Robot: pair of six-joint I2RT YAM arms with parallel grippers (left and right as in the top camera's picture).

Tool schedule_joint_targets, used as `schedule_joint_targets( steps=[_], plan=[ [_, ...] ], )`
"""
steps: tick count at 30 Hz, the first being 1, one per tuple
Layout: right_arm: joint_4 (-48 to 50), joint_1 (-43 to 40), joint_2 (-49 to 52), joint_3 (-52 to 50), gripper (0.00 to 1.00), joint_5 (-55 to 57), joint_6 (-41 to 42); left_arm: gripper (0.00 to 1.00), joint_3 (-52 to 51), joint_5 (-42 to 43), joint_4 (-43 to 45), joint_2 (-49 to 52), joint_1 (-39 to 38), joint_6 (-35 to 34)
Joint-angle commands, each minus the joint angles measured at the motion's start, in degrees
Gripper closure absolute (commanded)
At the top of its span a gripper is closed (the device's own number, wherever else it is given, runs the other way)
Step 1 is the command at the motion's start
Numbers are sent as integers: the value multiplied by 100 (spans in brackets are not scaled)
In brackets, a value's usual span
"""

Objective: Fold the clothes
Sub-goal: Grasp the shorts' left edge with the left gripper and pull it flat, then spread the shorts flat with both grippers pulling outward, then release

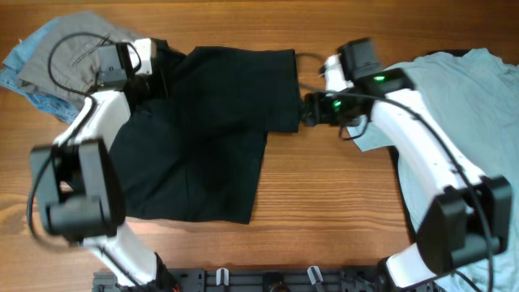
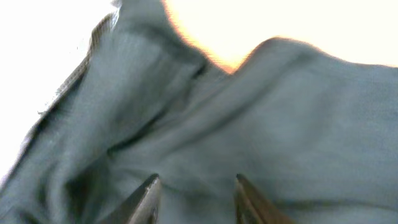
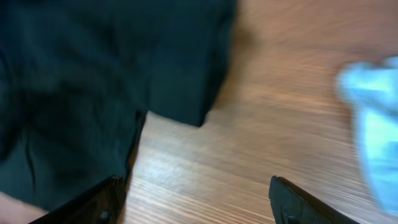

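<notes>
The left gripper will next grab the black shorts-like garment point(image 1: 199, 130) by the middle of its left edge, opposite the right gripper's edge. That will straighten the garment for folding.
A large black shorts-like garment point(image 1: 199, 130) lies spread on the wooden table. My left gripper point(image 1: 154, 69) sits over its upper left corner; in the left wrist view its fingers point(image 2: 196, 186) are apart over the dark fabric point(image 2: 249, 124), nothing between them. My right gripper point(image 1: 308, 111) is at the garment's right edge; in the right wrist view its fingers point(image 3: 193, 193) are wide open over bare wood, with the black fabric point(image 3: 93, 81) to the left. A pale blue-grey T-shirt point(image 1: 462, 105) lies at the right, partly under my right arm.
Grey trousers point(image 1: 69, 53) on a blue denim piece point(image 1: 24, 77) are piled at the far left corner. The T-shirt's edge shows in the right wrist view point(image 3: 373, 130). Bare wood point(image 1: 324, 203) lies between the garments.
</notes>
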Motion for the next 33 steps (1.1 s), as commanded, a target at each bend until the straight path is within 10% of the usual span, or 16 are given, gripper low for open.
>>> schedule_joint_targets(
  steps=[1,7,10,23,30,33],
  plan=[
    [201,619,634,-57,27,-170,-634,54,9,90,-455,-1598,-24,-2],
    [1178,1091,1663,-57,37,20,-772,48,9,-275,-1711,-3307,-24,44],
    [1377,1147,2026,-57,25,-15,-925,46,9,-313,-2153,-3915,-24,44],
    [800,1622,2100,-57,25,-236,-1064,48,9,-343,-2726,-4072,-24,46],
    [1086,1749,2100,-57,56,-1204,-1919,47,9,-343,-2726,-4072,-24,46],
    [1078,1816,2098,-57,96,-389,-1261,47,9,-343,-2728,-4079,-24,46]
  ],
)
